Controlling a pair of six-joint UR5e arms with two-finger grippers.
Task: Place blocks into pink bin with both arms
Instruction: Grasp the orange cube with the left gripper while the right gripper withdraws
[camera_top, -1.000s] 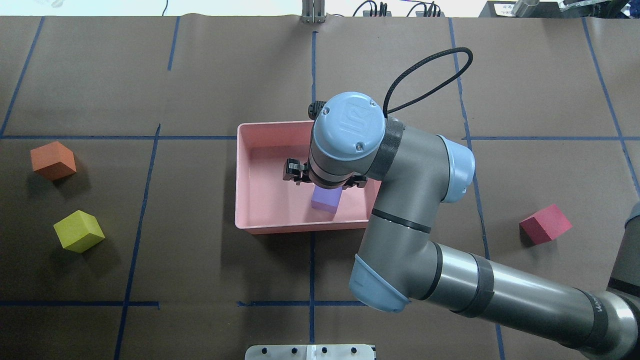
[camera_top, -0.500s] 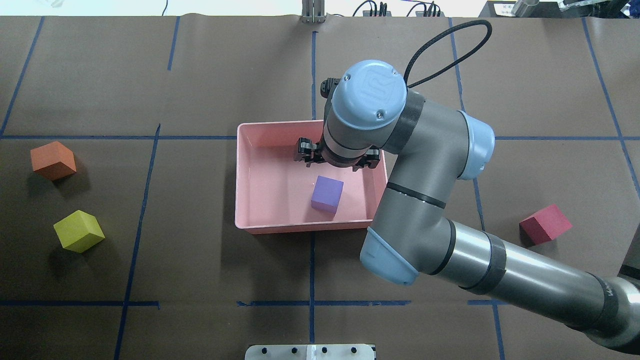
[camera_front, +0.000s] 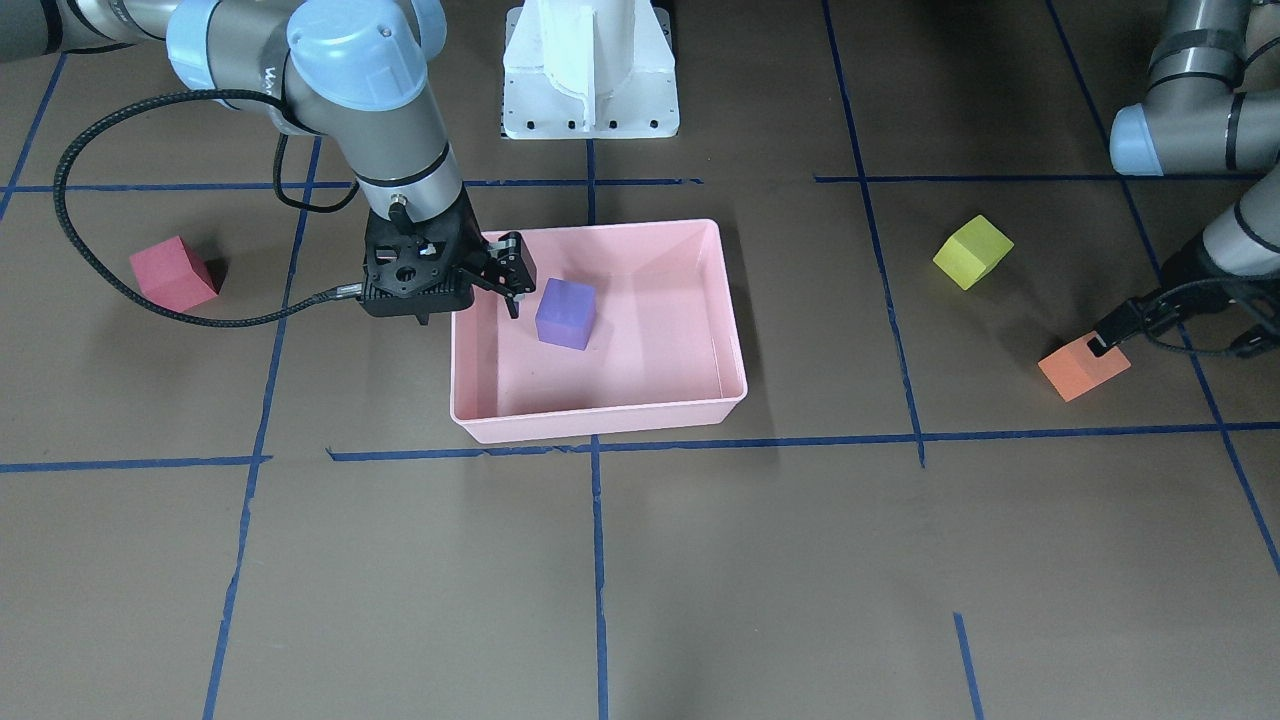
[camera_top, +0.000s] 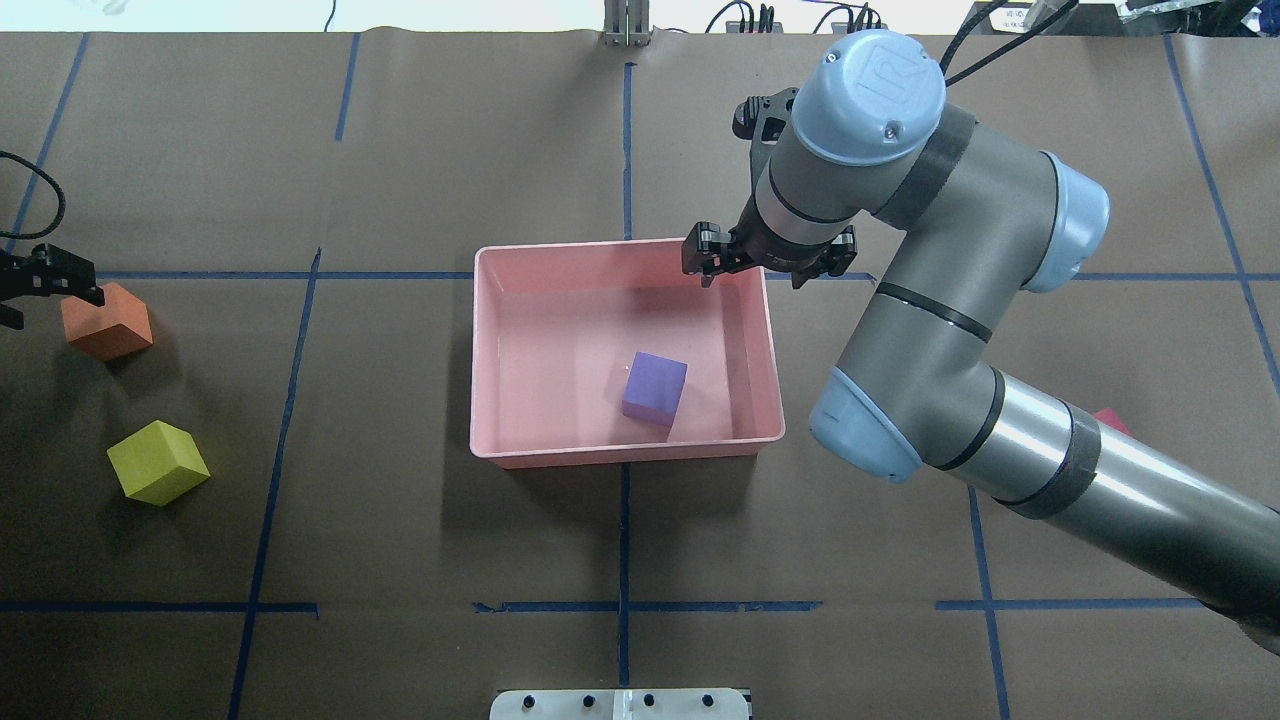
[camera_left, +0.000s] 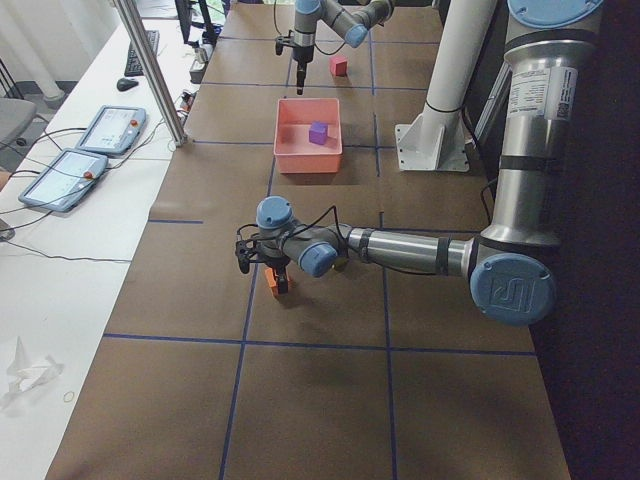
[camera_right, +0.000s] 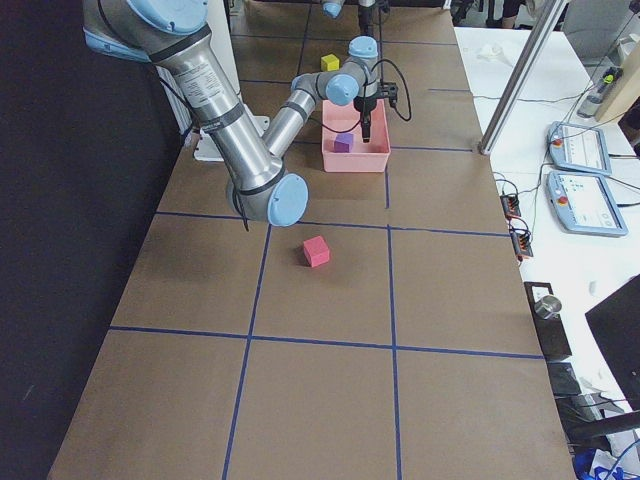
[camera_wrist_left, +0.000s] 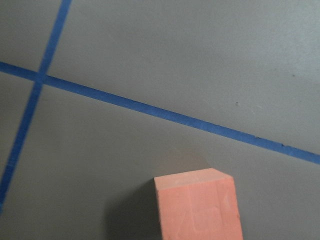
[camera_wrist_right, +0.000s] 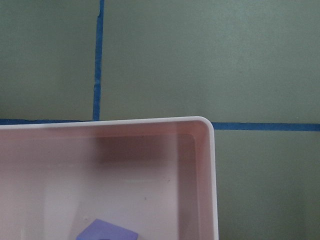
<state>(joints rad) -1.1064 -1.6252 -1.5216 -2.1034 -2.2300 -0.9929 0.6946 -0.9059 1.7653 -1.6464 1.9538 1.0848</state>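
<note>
The orange block goes into the pink bin (camera_front: 636, 348) once my left gripper grabs its opposite flat sides next.
The purple block (camera_top: 654, 388) lies loose inside the pink bin (camera_top: 484, 350), also in the front view (camera_front: 566, 313). My right gripper (camera_top: 766, 262) is open and empty, raised over the bin's far right corner. My left gripper (camera_top: 40, 298) is open at the view's left edge, just above and beside the orange block (camera_top: 106, 320). The left wrist view shows that block (camera_wrist_left: 197, 207) at its bottom edge. The yellow-green block (camera_top: 158, 462) lies near it on the table. The red block (camera_front: 172, 272) lies on the right side, mostly hidden under my right arm in the overhead view.
The white pedestal (camera_front: 590, 70) stands at the robot's side of the table. Blue tape lines (camera_top: 624, 520) cross the brown cover. A metal post (camera_left: 150, 70) stands at the far edge, and tablets (camera_left: 70, 175) lie on the white desk beyond it.
My right gripper has left the purple block in the bin, risen and moved away to the bin's far right corner. My left gripper has come into view beside the orange block.
</note>
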